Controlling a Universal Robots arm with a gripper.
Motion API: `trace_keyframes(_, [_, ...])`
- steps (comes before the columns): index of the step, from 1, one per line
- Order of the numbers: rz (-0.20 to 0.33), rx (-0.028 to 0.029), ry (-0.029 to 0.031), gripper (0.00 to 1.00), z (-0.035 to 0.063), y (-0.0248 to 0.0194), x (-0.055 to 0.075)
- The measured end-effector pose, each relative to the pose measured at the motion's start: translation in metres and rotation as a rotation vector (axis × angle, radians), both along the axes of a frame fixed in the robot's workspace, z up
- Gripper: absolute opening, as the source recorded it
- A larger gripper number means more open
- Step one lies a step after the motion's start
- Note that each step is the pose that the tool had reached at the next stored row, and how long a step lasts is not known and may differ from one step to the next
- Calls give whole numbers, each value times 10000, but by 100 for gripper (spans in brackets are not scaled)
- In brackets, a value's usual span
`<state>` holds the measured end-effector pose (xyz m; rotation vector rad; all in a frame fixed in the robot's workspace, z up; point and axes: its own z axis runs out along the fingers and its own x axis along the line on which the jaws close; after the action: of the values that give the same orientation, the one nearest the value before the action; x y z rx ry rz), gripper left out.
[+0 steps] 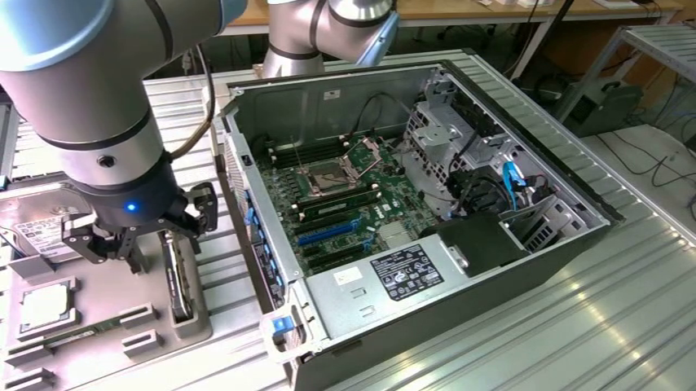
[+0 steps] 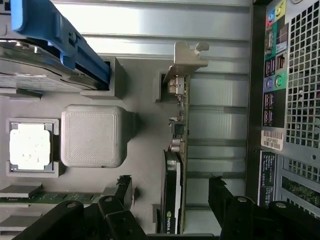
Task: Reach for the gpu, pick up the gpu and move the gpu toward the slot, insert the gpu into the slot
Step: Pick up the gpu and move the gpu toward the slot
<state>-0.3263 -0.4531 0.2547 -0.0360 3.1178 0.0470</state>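
Observation:
The gripper grips the GPU across its flat black shroud [image 1: 181, 287] next, since connectors and small parts jut out near the bracket.
The gpu [image 1: 179, 281] stands on edge in a grey holder tray [image 1: 109, 285] at the exterior view's left, beside the open computer case. In the wrist view the gpu [image 2: 176, 170] is a thin black card with its silver bracket [image 2: 187, 57] at the far end. My gripper [image 1: 152, 240] hangs just above the card's near end. The gripper [image 2: 172, 200] is open, with one of its black fingers [image 2: 122, 192] on either side of the card and not touching it. The slot [image 1: 324, 234] is a bright-blue strip on the motherboard inside the case.
The tray also holds a hard drive [image 2: 50, 50] with a blue rail, a processor chip [image 2: 30, 146], a grey block [image 2: 92, 135] and a green memory stick [image 2: 40, 197]. The case's rear panel [image 2: 290, 100] stands close beside the gpu. Cables and a drive cage [image 1: 457, 147] crowd the case's far side.

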Motion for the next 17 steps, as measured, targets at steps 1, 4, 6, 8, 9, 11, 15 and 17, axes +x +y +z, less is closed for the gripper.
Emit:
trace_keyframes(1, [-20, -1, 0, 72, -12, 0, 0])
trace_keyframes(4, [-97, -1, 1, 72, -57, -1, 0])
trace_keyframes(6, [-166, 0, 0, 72, -91, -1, 0])
trace_keyframes(8, [-225, 0, 0, 72, -125, -1, 0])
trace_keyframes(9, [-249, 0, 0, 72, -148, 0, 0])
trace_keyframes(11, [-265, -1, 0, 72, -177, 9, -1])
trace_keyframes(15, [-276, 0, 0, 72, -233, 20, 0])
trace_keyframes(17, [-284, 0, 0, 72, -253, 21, 0])
